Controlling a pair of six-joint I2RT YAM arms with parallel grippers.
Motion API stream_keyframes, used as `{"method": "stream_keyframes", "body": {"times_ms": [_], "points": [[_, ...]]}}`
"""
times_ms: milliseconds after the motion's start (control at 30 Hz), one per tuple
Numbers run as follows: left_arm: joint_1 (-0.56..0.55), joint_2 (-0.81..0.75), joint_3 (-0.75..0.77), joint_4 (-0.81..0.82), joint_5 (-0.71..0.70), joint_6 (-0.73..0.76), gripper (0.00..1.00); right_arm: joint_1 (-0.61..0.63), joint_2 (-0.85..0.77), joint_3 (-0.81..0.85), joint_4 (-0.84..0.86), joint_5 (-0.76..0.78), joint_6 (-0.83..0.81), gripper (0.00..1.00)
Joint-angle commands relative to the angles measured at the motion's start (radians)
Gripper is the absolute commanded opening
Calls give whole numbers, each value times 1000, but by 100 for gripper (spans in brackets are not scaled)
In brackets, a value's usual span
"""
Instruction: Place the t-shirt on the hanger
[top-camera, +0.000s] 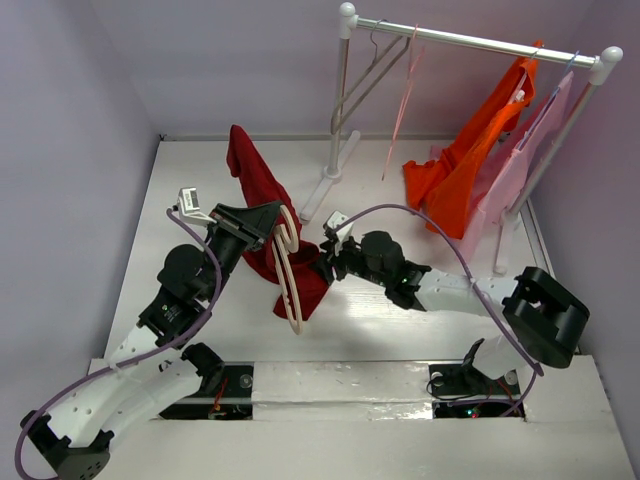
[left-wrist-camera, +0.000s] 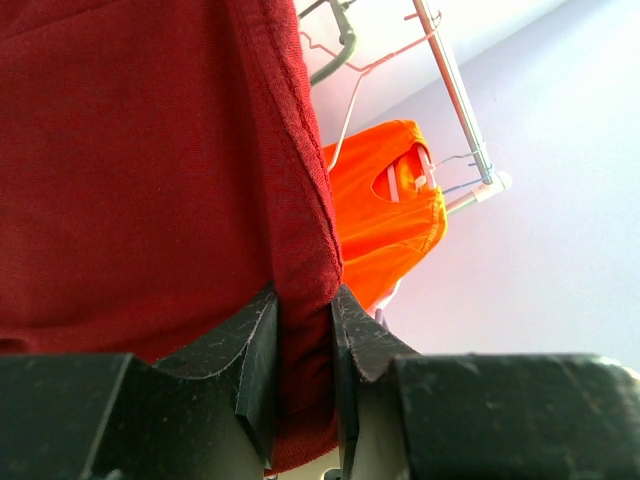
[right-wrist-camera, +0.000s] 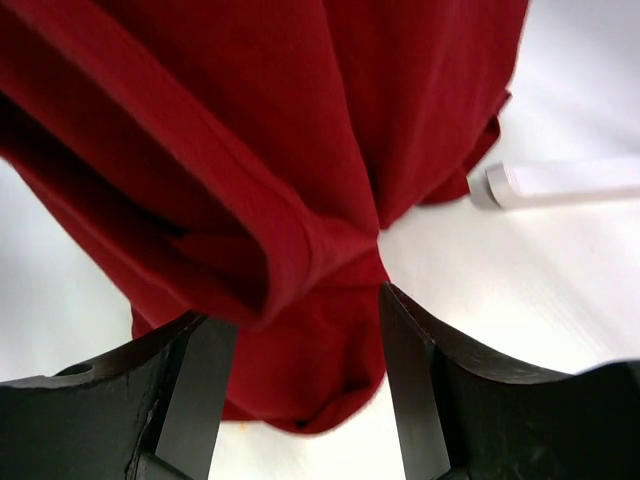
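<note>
The right gripper should pinch the t-shirt's loose folded edge (right-wrist-camera: 282, 272) beside the hanger next, so that it can pull the cloth (right-wrist-camera: 300, 130) over the hanger's arm.
The dark red t-shirt (top-camera: 254, 168) hangs lifted off the white table, bunched around the cream-beige hanger (top-camera: 291, 272), whose thick arms show as pale loops against the cloth. My left gripper (top-camera: 270, 228) is shut on a folded edge of the shirt; the left wrist view shows that red hem (left-wrist-camera: 130, 150) pinched between the jaws (left-wrist-camera: 303, 305). My right gripper (top-camera: 323, 262) is at the shirt's right side, low down. Its jaws (right-wrist-camera: 300, 315) stand open, with a loose fold of the red cloth (right-wrist-camera: 300, 130) sagging between them, not clamped.
A clothes rack (top-camera: 470, 40) stands at the back right with a thin grey hanger (top-camera: 370, 70), a thin pink hanger (top-camera: 405, 95), an orange garment (top-camera: 470, 170) and a pink garment (top-camera: 525, 165). Its white foot (top-camera: 322, 188) lies just behind the shirt, and the foot (right-wrist-camera: 560, 182) also shows in the right wrist view.
</note>
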Motion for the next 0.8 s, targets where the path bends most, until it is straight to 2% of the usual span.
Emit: {"method": "stream_keyframes", "body": {"times_ms": [0,133,267,333,400,600,767], "points": [[8,-23,36,79,17,-8,0,-5,27,56,115,-46,-29,64],[8,-25,40,81,25,-10,0,-5,37,42,180,-63,-18,61],[8,-31,45,79,30,-12,0,-5,36,31,218,-80,-18,52],[8,-33,42,76,21,-10,0,-5,22,21,236,-100,0,31],[8,-31,42,76,7,-7,0,-5,19,16,227,-108,6,22],[8,-5,69,130,-38,13,0,-5,-12,-51,221,-103,49,6],[8,56,80,240,-79,16,0,38,-100,-124,209,-34,100,0]]}}
